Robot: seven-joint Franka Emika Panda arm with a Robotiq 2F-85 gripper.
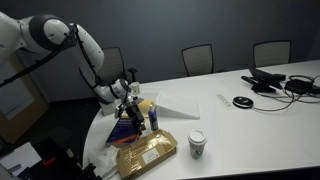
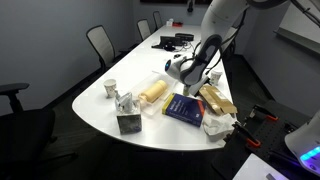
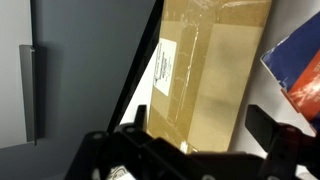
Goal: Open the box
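Observation:
My gripper is going to reach the box (image 1: 147, 155) and grab its top by the top's loose edge beside the blue book. Then it will swing the box open.
The box (image 1: 147, 155) is a tan-brown oblong carton with a golden top. It lies flat near the table's rounded end and shows in both exterior views (image 2: 218, 100). In the wrist view the box (image 3: 210, 70) fills the middle, with a white label on its side. My gripper (image 3: 200, 130) is open, its two dark fingers spread wide with the box seen between them, and it holds nothing. In both exterior views the gripper (image 1: 125, 95) (image 2: 195, 72) hangs above the table, beside the box and over a blue book.
A dark-blue book with an orange stripe (image 2: 185, 107) (image 3: 300, 60) lies next to the box. A paper cup (image 1: 197, 143) stands nearby, with a yellow item (image 2: 153, 92) and a small box (image 2: 128, 122). Cables and devices (image 1: 275, 82) sit at the far end. Chairs ring the table.

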